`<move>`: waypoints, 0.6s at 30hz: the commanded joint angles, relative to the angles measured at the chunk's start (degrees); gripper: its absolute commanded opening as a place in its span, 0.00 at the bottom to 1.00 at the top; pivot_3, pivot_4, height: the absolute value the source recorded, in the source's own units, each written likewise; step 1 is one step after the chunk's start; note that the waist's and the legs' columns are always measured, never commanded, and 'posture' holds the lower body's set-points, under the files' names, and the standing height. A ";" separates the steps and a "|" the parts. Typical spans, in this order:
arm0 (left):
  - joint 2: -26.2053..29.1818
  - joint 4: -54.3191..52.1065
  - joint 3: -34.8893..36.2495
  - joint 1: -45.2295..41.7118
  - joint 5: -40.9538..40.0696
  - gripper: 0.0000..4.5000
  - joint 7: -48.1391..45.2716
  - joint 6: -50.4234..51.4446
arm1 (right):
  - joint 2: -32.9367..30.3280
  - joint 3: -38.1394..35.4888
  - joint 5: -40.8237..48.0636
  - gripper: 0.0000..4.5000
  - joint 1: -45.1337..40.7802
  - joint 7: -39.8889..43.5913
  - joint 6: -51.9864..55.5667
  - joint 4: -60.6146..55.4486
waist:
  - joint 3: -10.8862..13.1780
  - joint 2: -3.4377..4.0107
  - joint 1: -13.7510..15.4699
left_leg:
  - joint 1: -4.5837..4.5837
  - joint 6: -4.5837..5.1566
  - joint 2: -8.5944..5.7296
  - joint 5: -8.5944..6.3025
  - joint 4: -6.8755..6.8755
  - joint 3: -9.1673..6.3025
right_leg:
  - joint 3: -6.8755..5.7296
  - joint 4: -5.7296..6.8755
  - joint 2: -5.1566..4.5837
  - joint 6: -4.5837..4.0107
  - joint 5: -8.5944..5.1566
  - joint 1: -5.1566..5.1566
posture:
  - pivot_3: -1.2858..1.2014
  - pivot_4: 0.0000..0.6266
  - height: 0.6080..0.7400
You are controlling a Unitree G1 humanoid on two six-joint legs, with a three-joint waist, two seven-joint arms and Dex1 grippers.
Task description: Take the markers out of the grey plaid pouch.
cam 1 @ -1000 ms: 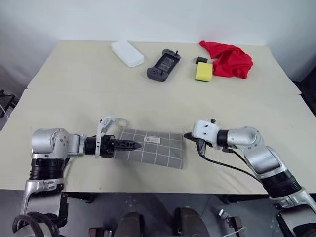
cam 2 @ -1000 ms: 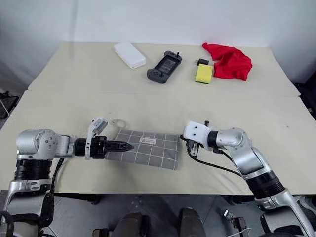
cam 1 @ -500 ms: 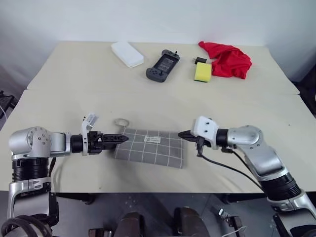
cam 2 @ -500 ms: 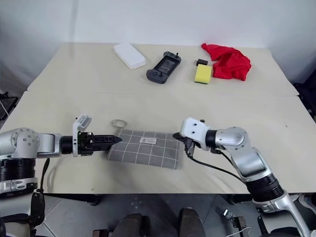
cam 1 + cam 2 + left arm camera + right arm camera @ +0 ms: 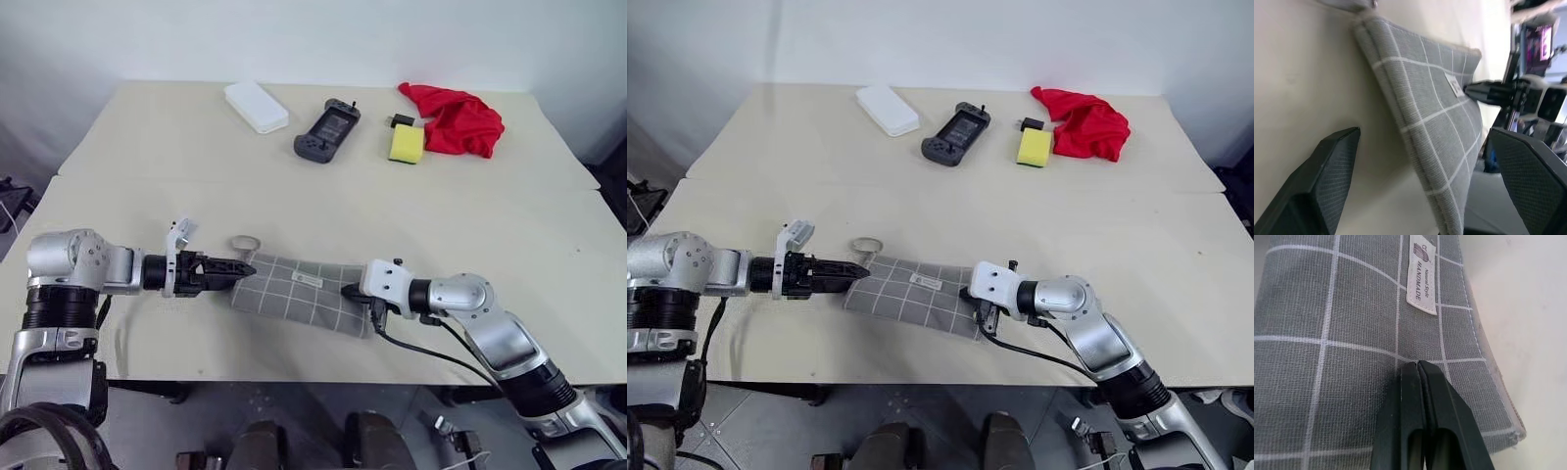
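The pouch will be held for getting the markers out, so my left gripper will grab it next by its seamed end below the ring pull.
The grey plaid pouch lies flat near the table's front edge, its white label facing up and its ring zipper pull at its far left corner. My left gripper is open, with the tips at the pouch's left end and the fingers spread to either side of that end. My right gripper is shut, and its closed tips rest on the fabric of the pouch's right part. The markers are hidden.
At the back of the table stand a white box, a dark game controller, a yellow sponge and a red cloth. The pouch lies close to the front edge.
My left gripper has drawn back from over the pouch's left part to its left end. My right gripper has moved left from the pouch's far right corner onto its fabric.
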 commanded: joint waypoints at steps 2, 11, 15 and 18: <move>-1.19 3.63 -3.35 -2.06 1.42 1.00 -2.93 -1.88 | -0.46 0.98 -1.02 0.01 0.01 0.86 -1.20 0.42 | 0.00 0.00 0.05 | 0.00 0.00 -0.01 0.00 0.00 -0.01 | -0.01 0.00 0.00 0.00 0.00 0.01 | 0.52 0.24 1.00; -3.26 10.42 -6.31 -5.76 4.87 0.81 -6.25 -5.75 | -1.06 0.56 -1.45 0.00 1.22 1.10 -1.86 -0.29 | 0.00 0.00 0.21 | 0.00 0.01 -0.02 0.00 0.02 -0.01 | -0.03 0.00 0.01 0.00 0.00 0.03 | 0.52 0.24 1.00; -3.88 12.09 -7.52 -6.97 5.56 0.55 -8.25 -6.43 | -1.14 0.44 -1.49 0.00 1.31 1.28 -1.95 -0.36 | 0.00 0.00 0.36 | -0.01 0.01 -0.04 0.00 0.03 0.00 | -0.03 -0.03 0.01 0.00 0.00 0.03 | 0.52 0.24 1.00; -4.56 12.00 -7.75 -7.06 5.66 0.36 -8.96 -6.18 | -1.27 0.40 -1.51 0.00 1.41 1.39 -2.15 -0.40 | 0.00 0.00 0.39 | -0.02 0.01 -0.03 0.00 0.02 -0.01 | -0.03 -0.07 0.02 0.00 0.00 0.02 | 0.52 0.24 1.00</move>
